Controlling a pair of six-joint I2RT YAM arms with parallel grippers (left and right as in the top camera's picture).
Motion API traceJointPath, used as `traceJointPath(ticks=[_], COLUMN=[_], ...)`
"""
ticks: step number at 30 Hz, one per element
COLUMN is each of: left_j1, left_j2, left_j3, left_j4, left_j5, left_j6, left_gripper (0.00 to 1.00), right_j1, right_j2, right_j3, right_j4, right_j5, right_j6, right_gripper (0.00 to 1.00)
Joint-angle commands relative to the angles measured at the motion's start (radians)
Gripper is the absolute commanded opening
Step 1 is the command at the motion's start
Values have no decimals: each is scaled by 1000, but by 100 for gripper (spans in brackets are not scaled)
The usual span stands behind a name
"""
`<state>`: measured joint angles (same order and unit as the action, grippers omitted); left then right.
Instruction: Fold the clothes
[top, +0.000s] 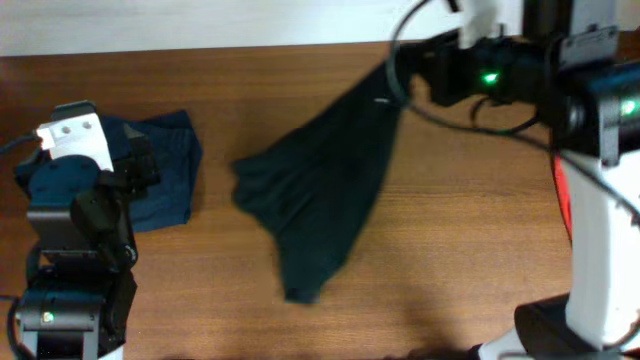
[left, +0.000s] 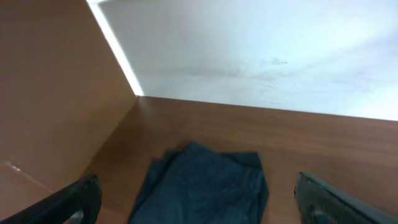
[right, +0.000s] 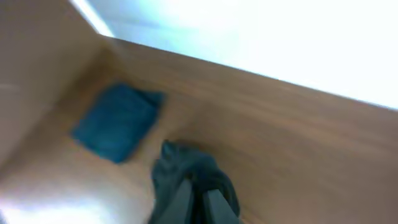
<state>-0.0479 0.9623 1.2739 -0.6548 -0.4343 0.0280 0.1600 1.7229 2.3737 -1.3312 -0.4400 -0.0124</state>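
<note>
My left gripper should grab a fold of the dark green garment (top: 401, 68) next, once my right gripper has let it down on the table. My right gripper is then free to spread another corner for folding.
A dark green garment (top: 320, 190) stretches across the middle of the table, one corner lifted toward the back right. My right gripper (top: 400, 85) is shut on that corner; the right wrist view shows the fingers (right: 198, 202) pinching bunched dark cloth (right: 186, 165). A folded blue garment (top: 165, 170) lies at the left, also in the left wrist view (left: 205, 186) and the right wrist view (right: 115, 127). My left gripper (left: 199, 208) is open and empty, hovering high above the folded blue garment.
The wooden table (top: 470, 240) has a white wall along its back edge (top: 200, 25). The right arm's base and cables (top: 590, 200) stand at the right side. The left arm's body (top: 75, 250) covers the front left.
</note>
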Motion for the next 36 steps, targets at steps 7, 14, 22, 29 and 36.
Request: traceJointPath(ticks=[7,14,22,29,36], left_j1=[3,2,-194,-314,-343], left_j2=[64,189,568,858,1048], left_j3=[18,17,18,18,18], left_j4=[-57,-161,-105,81,217], left_j5=[210,539,681,681,682], left_j6=[-17,-13,154,166,166], left_gripper=[99,99,99,81,73], right_j1=[-250,-304,-245,-243,-243], right_j2=[201,213,214,214,214], right_j3=[-256,-259,-260,-269,-307], right_j4=[10,-21,-103,-144,-147], right_j5=[217,67,26,33,33], right_j6=[-117,-45,-16,-5,-5], right_gripper=[61,74,79,80,79])
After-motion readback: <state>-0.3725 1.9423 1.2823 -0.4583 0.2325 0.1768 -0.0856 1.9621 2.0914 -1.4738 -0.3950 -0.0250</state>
